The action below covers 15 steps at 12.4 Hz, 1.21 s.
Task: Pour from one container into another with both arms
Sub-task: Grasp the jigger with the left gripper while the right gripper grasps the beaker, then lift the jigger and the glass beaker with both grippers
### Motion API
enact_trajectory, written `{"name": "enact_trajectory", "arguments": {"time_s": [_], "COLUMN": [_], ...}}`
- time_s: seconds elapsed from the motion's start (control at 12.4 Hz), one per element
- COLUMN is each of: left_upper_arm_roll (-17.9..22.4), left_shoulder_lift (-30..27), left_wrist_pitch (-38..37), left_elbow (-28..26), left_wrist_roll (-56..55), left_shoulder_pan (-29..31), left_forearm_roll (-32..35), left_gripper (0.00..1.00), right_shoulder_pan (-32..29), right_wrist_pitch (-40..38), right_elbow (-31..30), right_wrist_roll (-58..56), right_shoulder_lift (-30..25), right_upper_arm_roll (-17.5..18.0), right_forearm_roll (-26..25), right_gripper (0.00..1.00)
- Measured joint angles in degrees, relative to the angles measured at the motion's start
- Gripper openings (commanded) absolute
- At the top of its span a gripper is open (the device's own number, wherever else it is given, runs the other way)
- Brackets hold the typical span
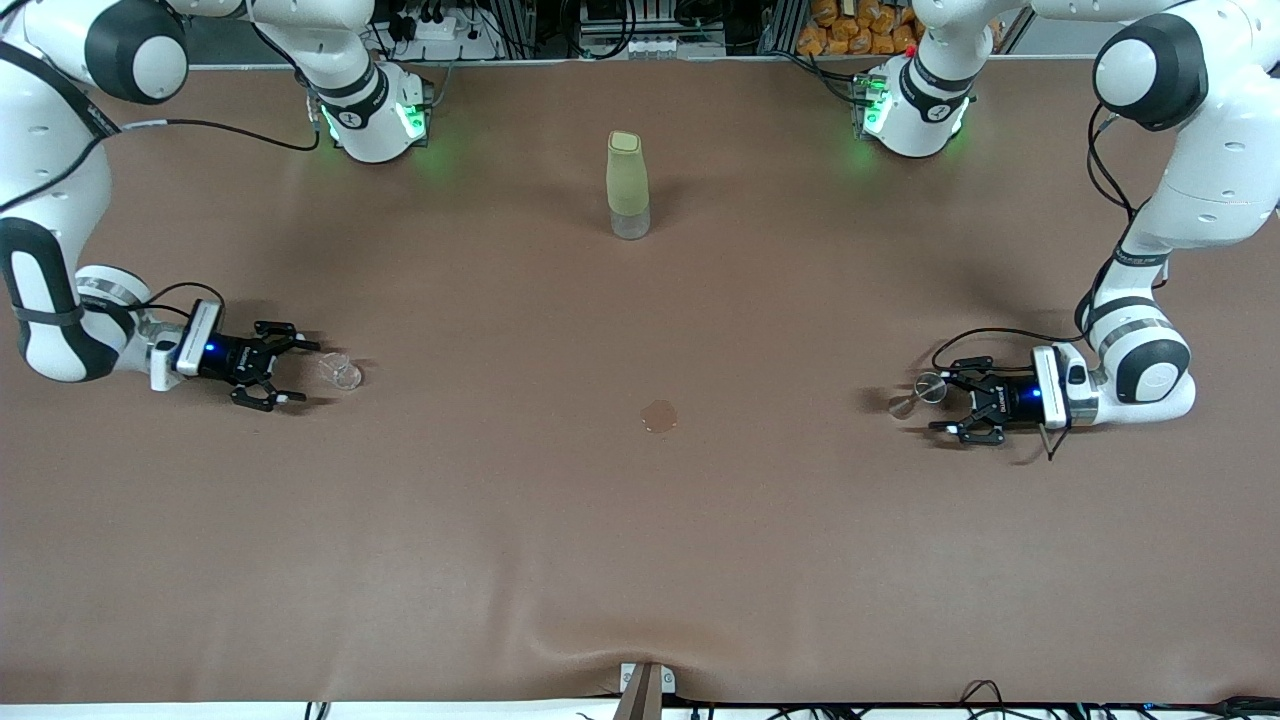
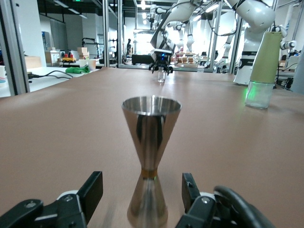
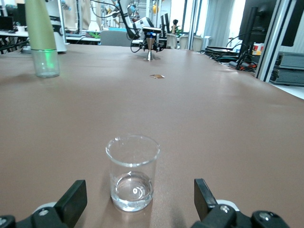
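I should next grab the small clear glass by its side (image 1: 915, 397) (image 3: 133, 180) with my right gripper. The glass's rim then stays free for the pour.
A steel hourglass-shaped jigger (image 1: 925, 391) (image 2: 151, 142) stands upright on the brown table near the left arm's end. My left gripper (image 1: 940, 402) (image 2: 142, 192) is low over the table with one finger on each side of the jigger's lower cone. A gap shows on both sides, so it is open. A small clear glass (image 1: 342, 372) (image 3: 132, 171) stands near the right arm's end. My right gripper (image 1: 303, 372) (image 3: 137, 202) is open, and the glass stands just ahead of its spread fingers, untouched.
A tall pale green bottle (image 1: 627, 185) (image 2: 263, 61) (image 3: 40, 33) with a clear base stands mid-table, near the robot bases. A small brown patch (image 1: 659, 415) (image 3: 157, 76) lies on the table mat between the two grippers. The mat ripples near the front edge (image 1: 640, 640).
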Motion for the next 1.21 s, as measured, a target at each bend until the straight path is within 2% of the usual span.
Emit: {"name": "enact_trajectory", "arguments": {"time_s": [0.4,0.8,1.04,1.21], "left_upper_arm_roll": [-0.82,-0.82,-0.81,-0.82], "left_shoulder_lift": [0.0,0.25,0.51,0.63], "left_wrist_pitch": [-1.04,-1.11,-1.11,-1.12], "left_elbow": [0.1,0.1,0.1,0.1], "left_wrist_roll": [0.25,0.26,0.26,0.26], "left_shoulder_pan": [-0.23,-0.23,-0.23,-0.24], "left_forearm_roll": [0.0,0.0,0.0,0.0], "left_gripper": [0.66,0.66,0.64,0.59], "right_shoulder_pan": [1.11,2.68,2.69,2.69], "right_wrist_pitch": [-0.26,-0.25,-0.23,-0.21], "right_elbow": [0.75,0.94,1.04,1.08], "right_wrist_roll": [-0.83,-0.85,-0.88,-0.88], "right_shoulder_lift": [3.78,4.4,4.67,4.7], "right_upper_arm_roll": [1.72,2.74,2.73,2.73], "right_forearm_roll": [4.13,4.6,4.74,4.75], "right_gripper": [1.0,1.0,0.37,0.06]}}
